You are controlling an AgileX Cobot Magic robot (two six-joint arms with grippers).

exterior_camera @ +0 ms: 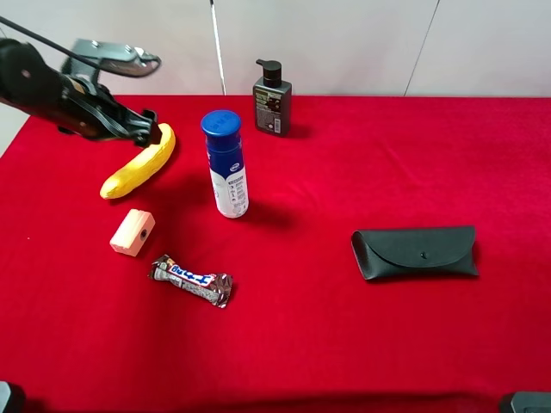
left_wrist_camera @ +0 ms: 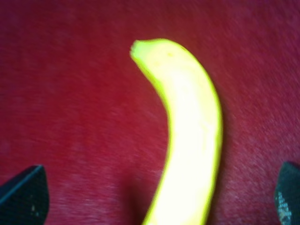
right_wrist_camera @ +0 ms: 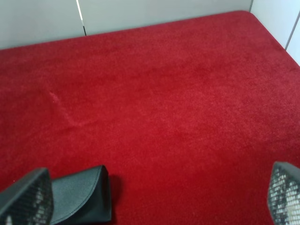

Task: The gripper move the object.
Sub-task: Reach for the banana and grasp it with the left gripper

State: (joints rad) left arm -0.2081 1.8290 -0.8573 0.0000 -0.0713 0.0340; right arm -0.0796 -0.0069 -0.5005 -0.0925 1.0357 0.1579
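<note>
My left gripper will next grab the yellow banana by its curved middle [exterior_camera: 141,166]. Then it can move the banana across the red cloth [exterior_camera: 327,181].
The yellow banana [exterior_camera: 138,163] lies on the red cloth at the far left, curved, its upper end toward the blue-capped bottle. My left gripper [exterior_camera: 145,127] hangs over the banana's far end. In the left wrist view the banana [left_wrist_camera: 187,131] runs between the two black fingertips [left_wrist_camera: 23,194]. The left gripper [left_wrist_camera: 154,199] is open wide and I cannot tell whether it touches the fruit. My right gripper [right_wrist_camera: 154,197] is open and empty over bare cloth, beside a black case [right_wrist_camera: 79,194].
A blue-capped white bottle [exterior_camera: 226,163] stands just right of the banana. A black pump bottle [exterior_camera: 272,99] stands at the back. A cream block [exterior_camera: 132,232] and a wrapped candy bar [exterior_camera: 192,280] lie in front of the banana. A black glasses case [exterior_camera: 415,252] lies at the right.
</note>
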